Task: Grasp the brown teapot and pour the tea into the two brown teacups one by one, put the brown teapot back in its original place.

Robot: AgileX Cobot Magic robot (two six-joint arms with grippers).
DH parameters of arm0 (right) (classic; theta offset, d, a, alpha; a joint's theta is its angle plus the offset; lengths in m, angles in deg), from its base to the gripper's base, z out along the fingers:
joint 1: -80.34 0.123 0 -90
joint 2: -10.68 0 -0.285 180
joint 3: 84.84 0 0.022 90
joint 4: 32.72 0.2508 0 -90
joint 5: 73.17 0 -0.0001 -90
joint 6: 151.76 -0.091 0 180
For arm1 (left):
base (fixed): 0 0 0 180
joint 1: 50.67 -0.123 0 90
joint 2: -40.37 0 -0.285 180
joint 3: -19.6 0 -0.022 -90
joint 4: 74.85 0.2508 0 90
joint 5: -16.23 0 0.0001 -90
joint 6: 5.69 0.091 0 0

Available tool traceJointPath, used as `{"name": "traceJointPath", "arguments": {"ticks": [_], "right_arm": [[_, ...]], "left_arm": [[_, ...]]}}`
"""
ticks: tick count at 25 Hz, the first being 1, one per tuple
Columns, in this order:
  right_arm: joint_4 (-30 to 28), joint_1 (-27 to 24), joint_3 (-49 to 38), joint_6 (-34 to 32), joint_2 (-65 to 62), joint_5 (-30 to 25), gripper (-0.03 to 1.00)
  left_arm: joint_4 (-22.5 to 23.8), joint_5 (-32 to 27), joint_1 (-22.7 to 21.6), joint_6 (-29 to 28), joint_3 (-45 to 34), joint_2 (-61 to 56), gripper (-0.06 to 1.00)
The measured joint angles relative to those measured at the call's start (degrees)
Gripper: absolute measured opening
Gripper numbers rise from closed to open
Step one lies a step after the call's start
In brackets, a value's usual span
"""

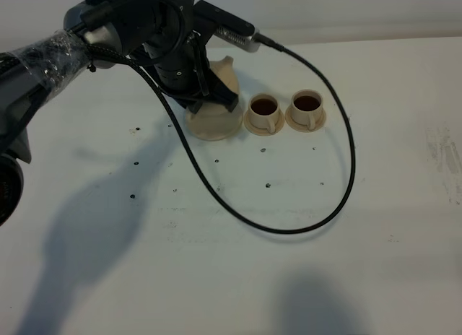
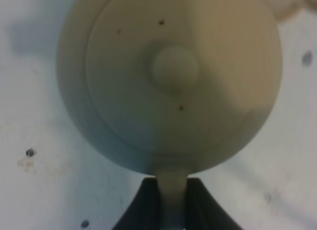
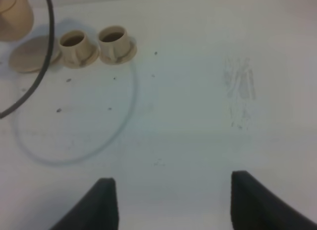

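My left gripper lowers the teapot next before releasing it, since the teapot hangs above the wide round saucer.
The beige teapot fills the left wrist view from above, knobbed lid up. My left gripper is shut on its loop handle. In the high view the gripper hides most of the teapot, which hangs slightly above the wide round saucer. The two beige teacups stand on their small saucers just right of it, both holding dark tea. The right wrist view shows the cups, the bare saucer and my right gripper, open and empty over the table.
A black cable runs from the left arm and loops across the white table in front of and around the cups. It also crosses the right wrist view. Small dark specks dot the tabletop.
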Motion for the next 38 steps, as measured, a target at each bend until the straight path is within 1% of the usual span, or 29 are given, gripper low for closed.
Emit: {"name": "traceJointPath", "arguments": {"ticks": [3,7,10,15,18,26,32,38], "right_arm": [[0.00,0.00,0.00,0.00,0.00,0.00,0.52],[0.00,0.00,0.00,0.00,0.00,0.00,0.52],[0.00,0.00,0.00,0.00,0.00,0.00,0.52],[0.00,0.00,0.00,0.00,0.00,0.00,0.52],[0.00,0.00,0.00,0.00,0.00,0.00,0.52],[0.00,0.00,0.00,0.00,0.00,0.00,0.52],[0.00,0.00,0.00,0.00,0.00,0.00,0.52],[0.00,0.00,0.00,0.00,0.00,0.00,0.52]], "left_arm": [[0.00,1.30,-0.11,-2.65,0.00,0.67,0.11],[-0.29,1.61,-0.22,-5.31,-0.01,3.17,0.11],[-0.35,2.45,-0.28,-6.51,-0.05,3.99,0.11],[-0.42,3.15,-1.59,-8.45,-0.05,4.63,0.11],[-0.46,3.52,-2.43,-8.59,-0.05,5.46,0.11],[-0.91,7.23,-2.63,-8.62,-0.05,6.60,0.11],[-4.11,7.64,-2.63,-6.58,-0.05,6.69,0.11],[-4.51,7.21,-2.63,-6.44,-0.05,7.16,0.11]]}}
